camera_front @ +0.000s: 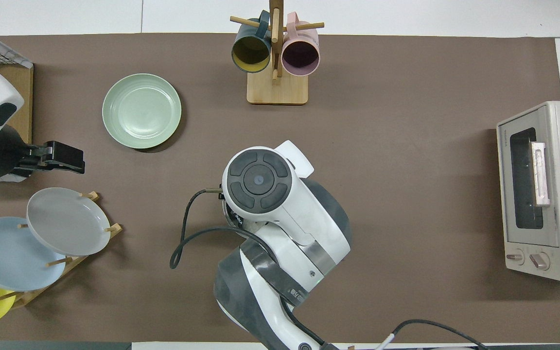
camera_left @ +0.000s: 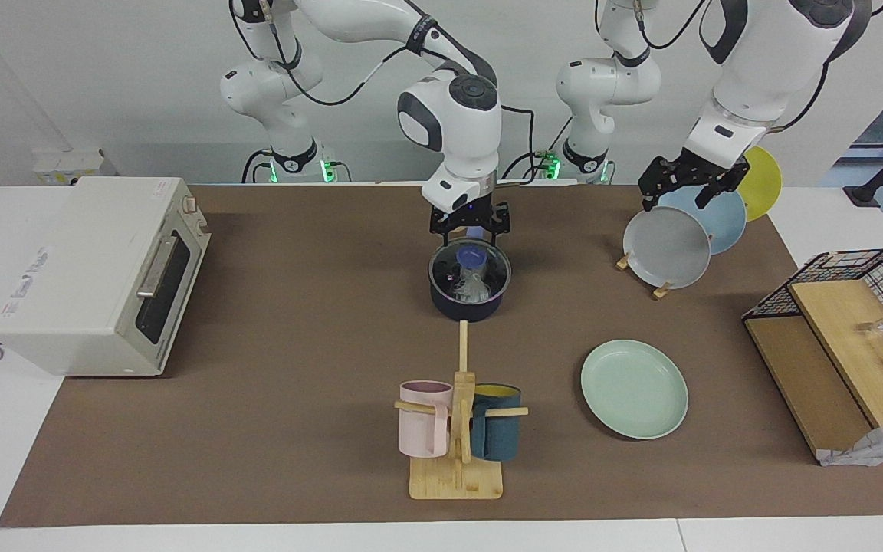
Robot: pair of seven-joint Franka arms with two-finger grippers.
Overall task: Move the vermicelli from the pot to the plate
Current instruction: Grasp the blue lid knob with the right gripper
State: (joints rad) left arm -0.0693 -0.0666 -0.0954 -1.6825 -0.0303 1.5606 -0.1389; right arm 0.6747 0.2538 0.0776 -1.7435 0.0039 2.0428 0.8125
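The clear lid spreads over the pot (camera_left: 469, 305) wider than the right gripper's fingers open, so the robot should reach the lid with that gripper and grab its narrow blue knob.
The dark navy pot (camera_left: 469, 305) stands mid-table with the whitish vermicelli inside it. What looks like a clear lid with a bluish knob (camera_left: 472, 259) covers it. My right gripper (camera_left: 471, 231) hangs straight down just above the knob, fingers spread, holding nothing. In the overhead view my right arm hides the pot. The mint-green plate (camera_left: 634, 389) lies empty, farther from the robots than the pot, toward the left arm's end; it also shows in the overhead view (camera_front: 142, 110). My left gripper (camera_left: 675, 195) waits, open and empty, over the plate rack.
A rack holds a grey plate (camera_left: 670, 247), a light blue plate (camera_left: 721, 218) and a yellow plate (camera_left: 762, 182). A wooden mug tree (camera_left: 457, 429) with a pink and a teal mug stands farther than the pot. A toaster oven (camera_left: 96, 276) and a wire basket (camera_left: 855, 307) stand at the table's ends.
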